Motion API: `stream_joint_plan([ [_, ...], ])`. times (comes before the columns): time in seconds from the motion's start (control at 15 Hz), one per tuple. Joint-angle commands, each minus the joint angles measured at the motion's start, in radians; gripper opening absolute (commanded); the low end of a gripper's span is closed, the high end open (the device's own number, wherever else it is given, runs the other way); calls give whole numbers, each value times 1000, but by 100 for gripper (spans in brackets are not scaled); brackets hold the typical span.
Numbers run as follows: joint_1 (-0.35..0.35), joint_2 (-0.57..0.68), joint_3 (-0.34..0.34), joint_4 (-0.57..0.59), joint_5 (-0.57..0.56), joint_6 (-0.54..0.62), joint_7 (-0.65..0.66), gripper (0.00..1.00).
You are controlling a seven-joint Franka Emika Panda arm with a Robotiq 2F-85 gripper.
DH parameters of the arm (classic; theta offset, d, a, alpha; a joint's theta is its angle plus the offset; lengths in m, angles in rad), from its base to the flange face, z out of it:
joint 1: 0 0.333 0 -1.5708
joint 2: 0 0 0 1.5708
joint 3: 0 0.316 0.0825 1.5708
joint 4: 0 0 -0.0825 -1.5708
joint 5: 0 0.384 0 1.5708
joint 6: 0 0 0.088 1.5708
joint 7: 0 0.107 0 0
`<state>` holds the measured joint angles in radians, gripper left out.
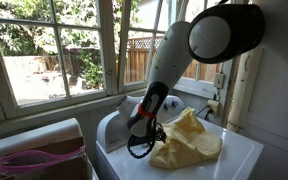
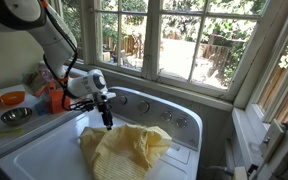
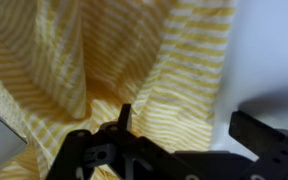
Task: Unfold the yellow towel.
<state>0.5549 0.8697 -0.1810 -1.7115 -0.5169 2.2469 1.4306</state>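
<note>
My gripper should close now, because the edge of the towel is between one finger and the bare washer top. Closing now would hold the towel's edge [image 1: 159,144] [image 3: 197,112].
The yellow towel [image 1: 189,140] lies crumpled and partly folded on the white washer top [image 1: 239,160]. It also shows in an exterior view [image 2: 124,148] and fills the wrist view [image 3: 104,60] with pale yellow stripes. My gripper [image 3: 189,125] is open, its two black fingers wide apart, and a fold of the towel's edge lies between them, with bare white washer top by the right finger. In the exterior views the gripper [image 1: 144,138] [image 2: 107,120] points down at the towel's edge near the washer's back.
A plastic bag with a pink-purple seal [image 1: 34,160] lies in a bin beside the washer. A metal bowl [image 2: 16,116] and orange containers [image 2: 56,98] stand on a counter next to the washer. The washer's control panel [image 2: 174,115] and window sills lie close behind.
</note>
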Motion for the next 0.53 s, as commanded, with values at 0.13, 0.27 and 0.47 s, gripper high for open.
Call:
stream_joint_plan([
  [0.13, -30, 77, 26, 92, 20, -79, 47, 58],
  [0.27, -42, 76, 39, 103, 28, -92, 44, 42],
  [0.47, -70, 72, 65, 113, 52, -85, 26, 19],
])
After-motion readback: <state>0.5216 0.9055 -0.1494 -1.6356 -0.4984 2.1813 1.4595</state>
